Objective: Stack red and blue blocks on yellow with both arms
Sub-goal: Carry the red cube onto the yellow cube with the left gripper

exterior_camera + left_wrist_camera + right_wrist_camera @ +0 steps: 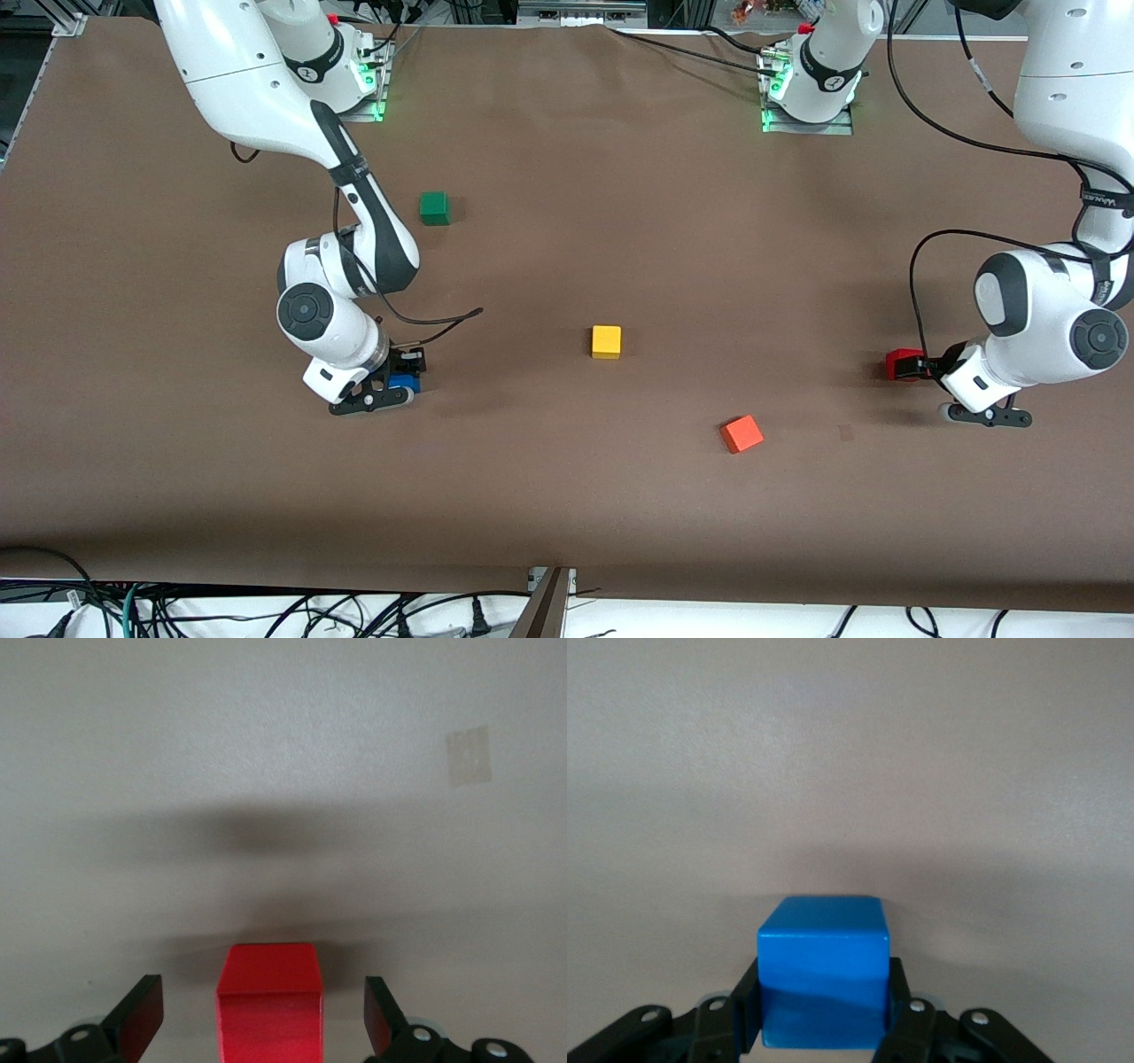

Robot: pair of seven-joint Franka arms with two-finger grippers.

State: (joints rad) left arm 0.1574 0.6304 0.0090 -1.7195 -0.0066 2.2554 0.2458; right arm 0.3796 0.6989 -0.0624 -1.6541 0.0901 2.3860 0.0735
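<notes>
The red block's bottom has to stay free to rest on the yellow block (606,341), so the left gripper should next grab the red block by its two opposite sides.
The blue block (406,384) lies at the right arm's end of the table. My right gripper (400,381) is low over the table and shut on it. In the right wrist view both fingers press the sides of the blue block (822,961). The red block (900,364) rests on the table at the left arm's end. My left gripper (916,365) is down around it and open. In the left wrist view the red block (269,992) sits between the fingers (140,1010) with a gap on each side. The yellow block (606,341) stands alone mid-table.
An orange-red cube (741,434) lies nearer the front camera than the yellow block, toward the left arm's end. A green cube (434,208) sits near the right arm's base. A small tape mark (846,432) is on the brown table cover.
</notes>
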